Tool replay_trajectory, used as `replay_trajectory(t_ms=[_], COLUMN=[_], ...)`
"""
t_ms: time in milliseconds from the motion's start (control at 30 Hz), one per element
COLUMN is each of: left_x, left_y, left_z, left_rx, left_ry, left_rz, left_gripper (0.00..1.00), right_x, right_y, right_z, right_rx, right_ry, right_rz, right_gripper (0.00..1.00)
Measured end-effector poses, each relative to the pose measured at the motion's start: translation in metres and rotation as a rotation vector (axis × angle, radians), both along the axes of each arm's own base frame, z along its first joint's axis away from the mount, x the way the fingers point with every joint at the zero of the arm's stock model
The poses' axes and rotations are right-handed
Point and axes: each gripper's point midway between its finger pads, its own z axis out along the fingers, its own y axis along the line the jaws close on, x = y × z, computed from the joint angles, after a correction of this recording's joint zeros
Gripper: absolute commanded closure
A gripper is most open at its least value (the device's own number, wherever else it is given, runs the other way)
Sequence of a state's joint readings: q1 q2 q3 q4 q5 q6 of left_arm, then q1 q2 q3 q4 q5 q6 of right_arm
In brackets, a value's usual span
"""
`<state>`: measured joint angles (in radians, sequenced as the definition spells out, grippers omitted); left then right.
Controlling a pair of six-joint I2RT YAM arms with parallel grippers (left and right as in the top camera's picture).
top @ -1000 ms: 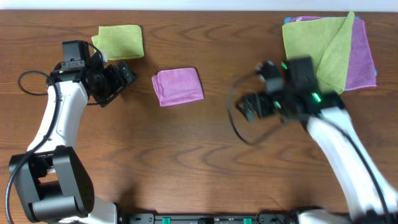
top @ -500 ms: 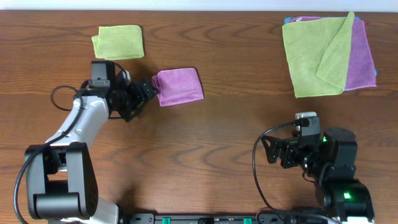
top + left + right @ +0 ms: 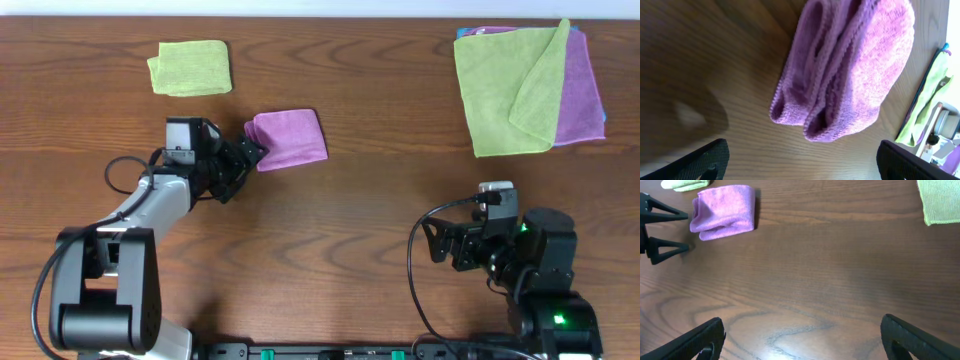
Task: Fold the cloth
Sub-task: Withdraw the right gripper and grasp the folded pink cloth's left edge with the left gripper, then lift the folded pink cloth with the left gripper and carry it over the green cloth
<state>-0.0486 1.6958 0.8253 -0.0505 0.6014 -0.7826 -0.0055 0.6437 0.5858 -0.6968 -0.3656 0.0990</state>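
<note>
I should next use my left gripper to grab the folded purple cloth by its layered edge (image 3: 257,142) (image 3: 822,121), pinching the layers together, to lay it still folded on the green cloth.
A folded purple cloth (image 3: 288,138) lies on the wooden table; it fills the upper middle of the left wrist view (image 3: 850,65) and shows top left in the right wrist view (image 3: 724,211). My left gripper (image 3: 250,158) is open, its fingertips right at the cloth's left edge, with nothing between the jaws (image 3: 800,160). My right gripper (image 3: 432,245) is open and empty near the table's front right, far from the cloth; its view shows only bare wood between the jaws (image 3: 800,340).
A folded green cloth (image 3: 190,67) lies at the back left. A stack of unfolded cloths, green (image 3: 508,88) over purple (image 3: 582,95), lies at the back right; its green edge shows in the right wrist view (image 3: 940,200).
My left gripper has moved right from beside the green cloth to the purple cloth's left edge. My right arm pulled back from mid-table to the front right and now holds still.
</note>
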Motion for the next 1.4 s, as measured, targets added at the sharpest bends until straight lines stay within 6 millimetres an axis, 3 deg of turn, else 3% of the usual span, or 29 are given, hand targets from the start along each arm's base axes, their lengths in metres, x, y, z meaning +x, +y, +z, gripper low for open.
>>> replay_trajectory(t_ms=[367,1033,1067,1233,1400], left_x=[0.002,0.014,0.015,0.020,0.026], left_y=[-0.025,-0.018,-0.018,-0.024,-0.033], left_z=[-0.005,-0.012,-0.012,-0.015,-0.025], left_rx=[0.037,0.066,0.063,0.047,0.026], left_ry=[-0.020,-0.024,-0.026,-0.038,-0.040], left_rz=[-0.025,0.059,0.061,0.067,0.065], left_gripper=[0.02,0.00,0.06,0.14,0.64], right_x=[0.000,0.000,0.000,0.000,0.000], right_y=[0.000,0.000,0.000,0.000,0.000], right_z=[0.000,0.000,0.000,0.000,0.000], right_rx=[0.000,0.000,0.000,0.000,0.000], right_ry=[0.001,0.001,0.002,0.002,0.002], right_rz=[0.000,0.000,0.000,0.000,-0.001], right_gripper=[0.01,0.01,0.01,0.01,0.01])
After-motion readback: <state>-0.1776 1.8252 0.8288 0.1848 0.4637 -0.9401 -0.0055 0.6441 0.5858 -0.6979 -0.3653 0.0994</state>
